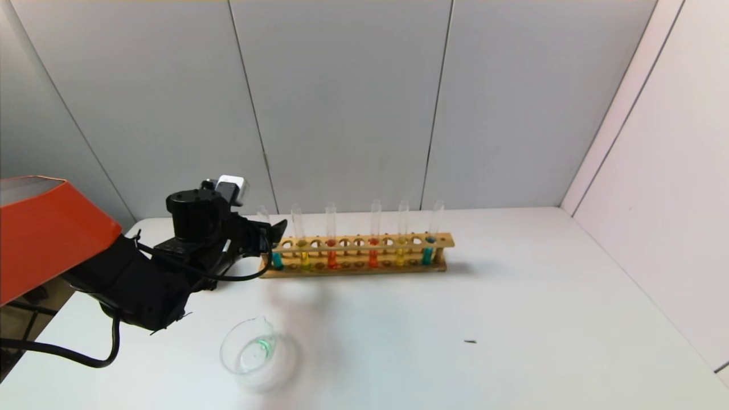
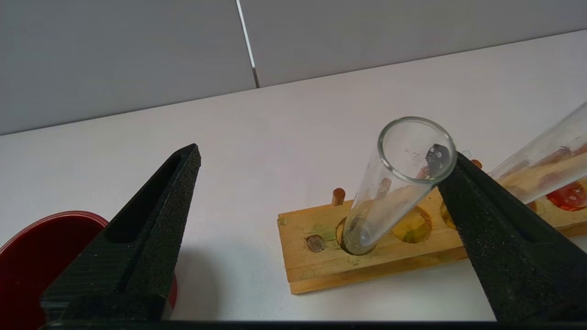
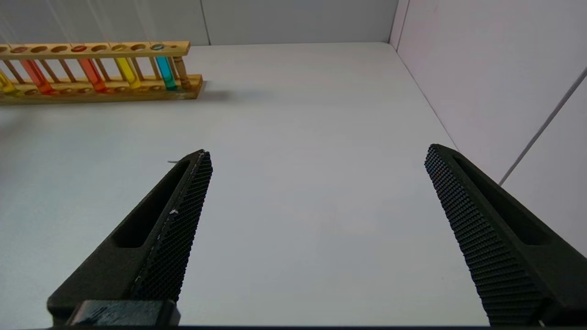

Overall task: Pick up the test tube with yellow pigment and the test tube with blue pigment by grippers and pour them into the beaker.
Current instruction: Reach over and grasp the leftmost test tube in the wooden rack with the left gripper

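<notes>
My left gripper should next grab the blue test tube by its upper end below the tube's rim (image 1: pixel 263 214) (image 2: pixel 400 171), because the wooden rack closes around the tube's lower half.
A wooden rack (image 1: pixel 364 246) holds several tubes. A test tube with blue pigment (image 1: pixel 276 259) stands in its left end hole, a test tube with yellow pigment (image 1: pixel 304 259) beside it. Another yellow one (image 1: pixel 400 256) and another blue one (image 1: pixel 427 255) stand toward the right end. My left gripper (image 1: pixel 270 232) is open at the left end tube. In the left wrist view that tube (image 2: pixel 394 183) leans between the fingers, its rim against one fingertip (image 2: pixel 458 174); its liquid is hidden. The beaker (image 1: pixel 250 350) sits near the front with a green trace. My right gripper (image 3: pixel 316 156) is open, empty, over bare table.
Two orange-red tubes (image 1: pixel 332 259) stand mid-rack. A dark red cup (image 2: pixel 27 256) sits left of the rack, seen only in the left wrist view. A small dark speck (image 1: pixel 470 341) lies on the white table (image 1: pixel 512 319). Walls close the back and right.
</notes>
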